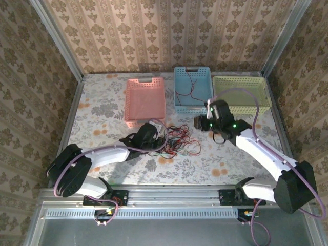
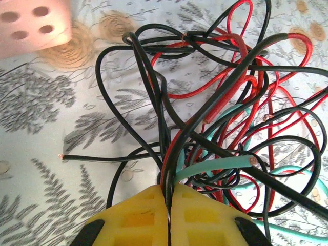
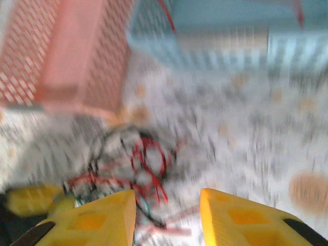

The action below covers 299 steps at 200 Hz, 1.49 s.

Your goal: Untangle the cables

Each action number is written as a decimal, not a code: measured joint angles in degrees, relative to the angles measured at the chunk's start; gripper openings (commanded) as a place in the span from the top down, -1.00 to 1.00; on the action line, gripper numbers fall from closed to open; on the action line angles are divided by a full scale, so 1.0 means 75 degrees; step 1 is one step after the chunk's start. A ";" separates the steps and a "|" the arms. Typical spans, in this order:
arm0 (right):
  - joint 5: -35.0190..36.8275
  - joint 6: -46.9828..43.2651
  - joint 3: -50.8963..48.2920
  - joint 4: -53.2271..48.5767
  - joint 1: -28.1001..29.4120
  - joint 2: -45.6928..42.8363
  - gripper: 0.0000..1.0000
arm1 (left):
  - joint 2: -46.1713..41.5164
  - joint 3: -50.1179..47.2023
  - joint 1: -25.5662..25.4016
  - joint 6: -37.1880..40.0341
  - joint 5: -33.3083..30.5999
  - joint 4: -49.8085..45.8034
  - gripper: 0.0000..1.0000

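My right gripper grabs the black cable by its loose part free of the heap next, to draw the cable free and untangle it.
The cables (image 1: pixel 178 139) lie in a tangled heap of red, black and a few teal strands on the flowered table, in front of the pink basket. My left gripper (image 1: pixel 157 138) sits at the heap's left edge. In the left wrist view its yellow fingers (image 2: pixel 138 215) are shut on thin black and red strands of the cables (image 2: pixel 225 102). My right gripper (image 1: pixel 200 123) hovers right of the heap, near the blue basket's front. The right wrist view is blurred; there the right gripper (image 3: pixel 167 205) is open with nothing between its fingers, and the cables (image 3: pixel 148 159) lie below and ahead.
Three baskets stand at the back: pink (image 1: pixel 145 100), blue (image 1: pixel 192 88) with a red cable (image 1: pixel 190 87) inside, and green (image 1: pixel 240 92). A teal cable end (image 2: pixel 220 166) with bare copper crosses the heap. Patterned walls close the table on three sides.
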 measured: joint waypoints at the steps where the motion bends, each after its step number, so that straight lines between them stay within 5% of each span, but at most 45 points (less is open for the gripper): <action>1: -0.0017 0.0017 -0.0047 -0.0003 0.0000 -0.0017 0.11 | 0.0020 0.0023 0.0000 0.0012 0.0023 0.0003 0.94; 28: -0.0481 0.0373 -0.1282 0.0044 0.0000 -0.0644 -0.02 | 0.0277 0.0399 0.0003 0.0219 0.0221 -0.0029 1.00; 69: -0.0810 0.0685 -0.1594 0.0994 0.0000 -0.0265 0.10 | 0.0341 0.0533 0.0000 0.0373 0.0306 -0.0067 1.00; 91: -0.0903 0.0662 -0.1521 0.1378 0.0000 0.0469 0.35 | 0.0326 0.0533 0.0003 0.0379 0.0306 -0.0096 1.00; 120: -0.1075 0.0609 -0.1244 0.1664 0.0009 0.1265 0.38 | 0.0254 0.0533 0.0003 0.0399 0.0303 -0.0137 1.00; 149: -0.1163 0.0539 -0.1174 0.1839 0.0035 0.1620 0.82 | 0.0134 0.0533 0.0003 0.0423 0.0297 -0.0172 1.00; 176: -0.1116 0.0420 -0.1174 0.1810 0.0035 0.1556 1.00 | 0.0085 0.0533 0.0003 0.0455 0.0265 -0.0291 1.00; 261: 0.0254 0.0408 -0.1093 0.0781 0.0029 -0.1338 1.00 | -0.0070 0.0207 0.0414 0.0361 -0.0431 -0.0364 1.00; 299: 0.0968 0.0399 -0.0082 0.0023 -0.0335 -0.2626 1.00 | -0.0128 -0.0376 0.0577 0.0093 -0.0726 -0.0184 1.00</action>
